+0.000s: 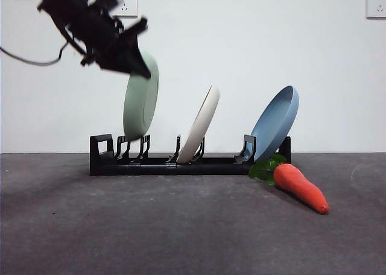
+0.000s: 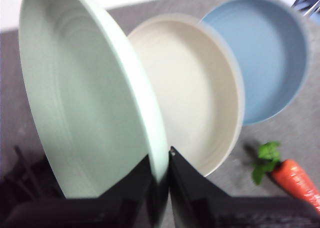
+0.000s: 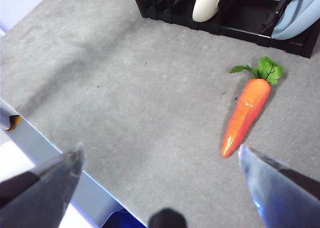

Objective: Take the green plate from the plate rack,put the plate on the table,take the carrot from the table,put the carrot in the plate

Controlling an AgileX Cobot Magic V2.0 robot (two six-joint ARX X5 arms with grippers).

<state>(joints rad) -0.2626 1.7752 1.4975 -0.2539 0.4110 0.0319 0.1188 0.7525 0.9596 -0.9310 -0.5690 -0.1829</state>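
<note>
My right gripper is going to pick up the carrot next by its thick orange body (image 1: 298, 186), so that it can put the carrot in the green plate (image 1: 140, 103).
The green plate (image 1: 140, 103) stands nearly upright at the left end of the plate rack (image 1: 157, 165), its lower edge level with the tops of the holders. My left gripper (image 1: 142, 67) comes in from the upper left and is shut on the plate's upper rim. In the left wrist view its jaws (image 2: 160, 163) pinch the rim of the green plate (image 2: 85, 103). The carrot (image 1: 301, 187) lies on the table (image 1: 181, 227) in front of the rack's right end, leaves toward the rack. My right gripper (image 3: 161, 149) is open and empty above the table, short of the carrot (image 3: 247, 113).
A cream-white plate (image 1: 199, 127) leans in the rack's middle slot and a blue plate (image 1: 274, 124) in its right slot. The table's edge (image 3: 50, 143) runs close under the right gripper. A white wall with sockets (image 1: 126, 3) stands behind the rack.
</note>
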